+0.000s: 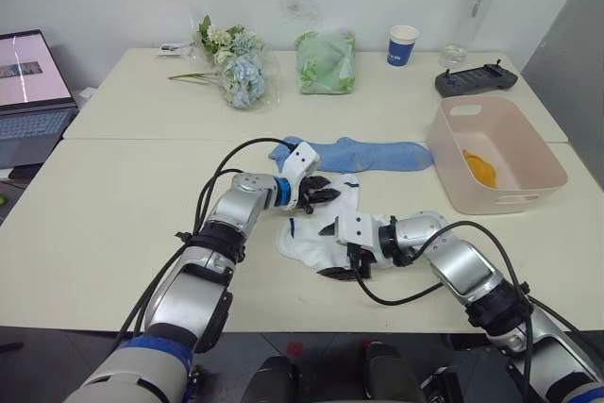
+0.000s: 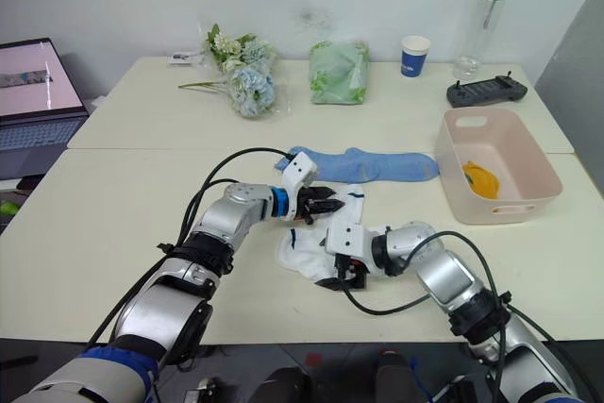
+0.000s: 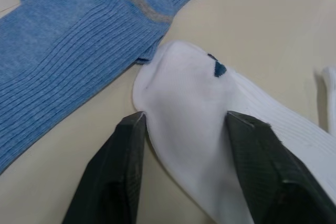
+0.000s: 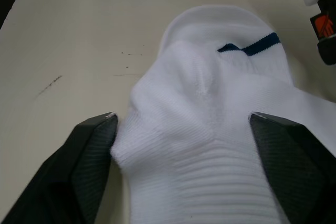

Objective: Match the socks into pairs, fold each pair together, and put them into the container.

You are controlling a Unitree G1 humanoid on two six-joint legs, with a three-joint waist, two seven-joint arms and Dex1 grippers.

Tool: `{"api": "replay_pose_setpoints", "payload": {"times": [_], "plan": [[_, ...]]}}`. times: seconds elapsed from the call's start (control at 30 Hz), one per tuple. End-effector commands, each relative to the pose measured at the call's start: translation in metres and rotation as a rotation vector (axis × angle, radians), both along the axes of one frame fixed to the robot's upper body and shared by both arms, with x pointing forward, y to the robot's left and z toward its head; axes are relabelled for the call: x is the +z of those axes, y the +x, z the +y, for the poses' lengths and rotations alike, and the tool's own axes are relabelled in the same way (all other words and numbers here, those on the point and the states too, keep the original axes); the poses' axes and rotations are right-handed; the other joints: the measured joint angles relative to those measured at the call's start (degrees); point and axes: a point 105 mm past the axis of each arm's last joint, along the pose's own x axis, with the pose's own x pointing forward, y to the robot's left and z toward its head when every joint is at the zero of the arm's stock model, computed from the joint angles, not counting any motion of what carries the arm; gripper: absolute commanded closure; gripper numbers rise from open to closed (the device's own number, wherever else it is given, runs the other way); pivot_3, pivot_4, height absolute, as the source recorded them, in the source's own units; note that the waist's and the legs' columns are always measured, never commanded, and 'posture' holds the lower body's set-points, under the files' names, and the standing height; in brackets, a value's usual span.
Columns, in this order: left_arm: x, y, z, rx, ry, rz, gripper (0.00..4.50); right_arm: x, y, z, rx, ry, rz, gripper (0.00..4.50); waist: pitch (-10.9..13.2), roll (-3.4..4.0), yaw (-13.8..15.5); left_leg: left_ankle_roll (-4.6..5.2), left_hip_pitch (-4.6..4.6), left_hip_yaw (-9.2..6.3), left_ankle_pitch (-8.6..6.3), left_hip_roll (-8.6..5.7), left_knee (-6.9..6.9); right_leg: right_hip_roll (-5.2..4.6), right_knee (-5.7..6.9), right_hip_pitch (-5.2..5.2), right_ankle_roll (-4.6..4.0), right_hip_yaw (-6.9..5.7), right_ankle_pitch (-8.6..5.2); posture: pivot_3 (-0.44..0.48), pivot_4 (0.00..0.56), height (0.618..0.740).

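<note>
Next, my left gripper picks up the upper white sock by its end with the dark mark (image 1: 343, 182) (image 3: 184, 85), to fold the matched white pair together.
Two white socks (image 1: 307, 241) lie bunched together at the middle of the near table. My left gripper (image 1: 321, 193) is open, its fingers (image 3: 113, 171) straddling the end of a white sock (image 3: 189, 87) that carries a small dark mark. My right gripper (image 1: 345, 261) is also open, low over the near end of the white sock (image 4: 210, 129), one finger on each side. Light blue socks (image 1: 370, 153) lie flat just behind the white ones. The pale pink container (image 1: 528, 143) stands at the right with a mustard-yellow sock (image 1: 479, 169) inside.
Along the far table stand a bunch of flowers (image 1: 236, 68), a green cloth bundle (image 1: 327, 61), a paper cup (image 1: 403, 44), a clear bottle (image 1: 477, 7) and a black controller (image 1: 477, 79). An open laptop (image 1: 28, 87) sits at the far left.
</note>
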Motion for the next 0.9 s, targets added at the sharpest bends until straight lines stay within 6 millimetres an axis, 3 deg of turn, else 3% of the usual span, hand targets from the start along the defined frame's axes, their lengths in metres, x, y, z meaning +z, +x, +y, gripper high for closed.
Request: {"api": "replay_pose_setpoints", "payload": {"times": [0.03, 0.13, 0.3, 0.67, 0.9], "plan": [[0.014, 0.003, -0.003, -0.015, -0.014, -0.050, 3.61, 0.014, -0.003, 0.004, 0.020, 0.055, -0.035, 1.64, 0.0, 0.00, 0.0, 0.00, 0.00, 0.00, 0.00, 0.00, 0.00, 0.00, 0.00, 0.00, 0.00, 0.01, 0.00, 0.000, 0.150, 0.740], [0.014, 0.004, -0.001, -0.011, -0.016, -0.052, 4.50, 0.017, -0.004, 0.004, 0.017, 0.066, -0.031, 2.67, 0.0, 0.00, 0.0, 0.00, 0.00, 0.00, 0.00, 0.00, 0.01, 0.00, 0.02, 0.00, 0.00, 0.01, 0.00, 0.000, 0.150, 0.740], [0.017, 0.004, 0.007, 0.009, -0.028, -0.059, 4.50, 0.029, -0.005, -0.002, -0.012, 0.111, -0.004, 4.47, 0.0, 0.00, 0.0, 0.00, -0.01, -0.03, 0.00, 0.00, 0.05, 0.00, 0.02, 0.01, 0.00, 0.00, 0.00, 0.000, 0.150, 0.740], [0.028, 0.005, 0.015, 0.035, -0.085, -0.092, 4.50, 0.040, -0.003, -0.004, -0.049, 0.172, 0.022, 4.47, 0.0, 0.00, 0.0, 0.00, -0.01, -0.03, 0.00, 0.00, 0.06, 0.00, 0.03, 0.01, 0.00, 0.00, 0.00, 0.000, 0.150, 0.740], [0.048, -0.002, 0.033, 0.104, -0.135, -0.146, 4.50, 0.053, 0.001, -0.031, -0.095, 0.160, -0.055, 4.47, 0.0, 0.00, 0.0, 0.00, -0.01, -0.04, 0.00, 0.00, 0.06, 0.00, 0.02, 0.01, 0.00, 0.00, 0.00, 0.000, 0.150, 0.740]]}}
